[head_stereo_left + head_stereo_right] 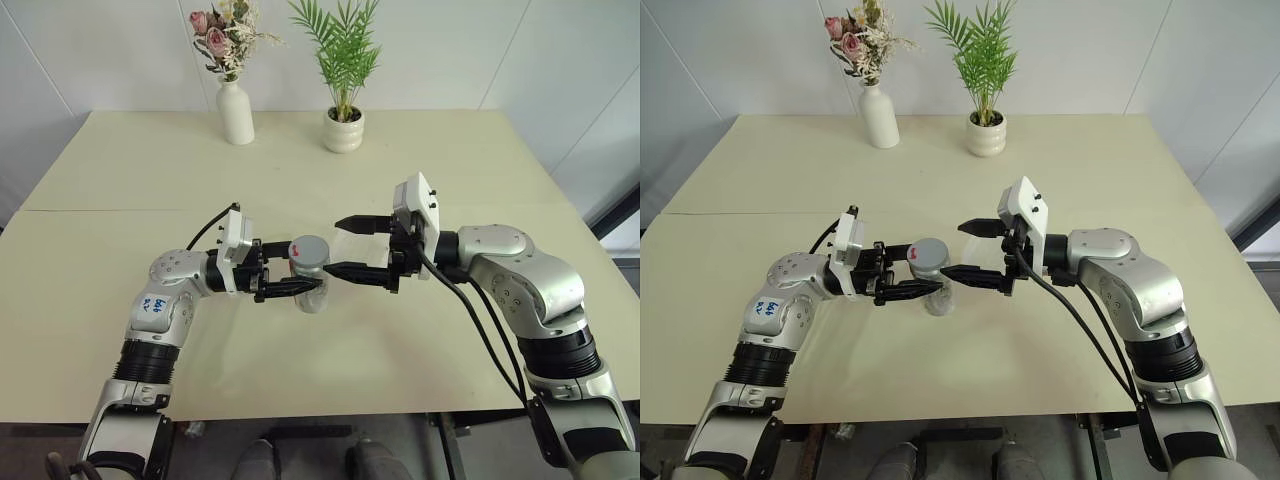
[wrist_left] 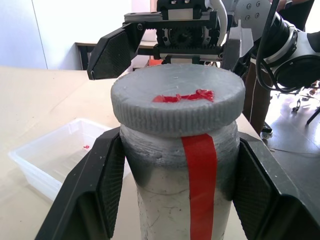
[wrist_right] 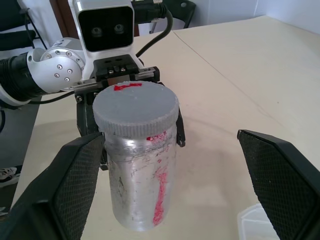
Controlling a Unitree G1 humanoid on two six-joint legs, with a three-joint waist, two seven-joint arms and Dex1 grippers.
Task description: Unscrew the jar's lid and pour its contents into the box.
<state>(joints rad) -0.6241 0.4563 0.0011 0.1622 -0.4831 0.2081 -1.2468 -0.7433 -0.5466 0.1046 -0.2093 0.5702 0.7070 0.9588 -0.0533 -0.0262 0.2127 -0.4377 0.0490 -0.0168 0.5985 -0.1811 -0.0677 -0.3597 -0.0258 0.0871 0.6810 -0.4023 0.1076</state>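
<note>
The grey lid (image 1: 311,250) above the whitish-silver jar is still beyond my fingers, so closing now would miss, and my right gripper needs to move toward the lid first.
My left gripper (image 1: 300,272) is shut on the whitish-silver jar (image 1: 313,293) with the red stripe and holds it upright above the table, at the middle. The grey lid (image 1: 311,250) sits on the jar, with a red mark on top (image 2: 182,96). My right gripper (image 1: 332,246) stands open just right of the lid, pointing at it, its fingers (image 3: 75,185) wide apart but not yet around it. The clear box (image 2: 55,155) lies on the table behind the jar, under the right gripper (image 1: 365,250). I cannot make out the contents inside the jar.
A white vase of flowers (image 1: 236,110) and a white pot with a green plant (image 1: 343,128) stand at the table's far edge. The cream table (image 1: 120,330) has a seam across its middle.
</note>
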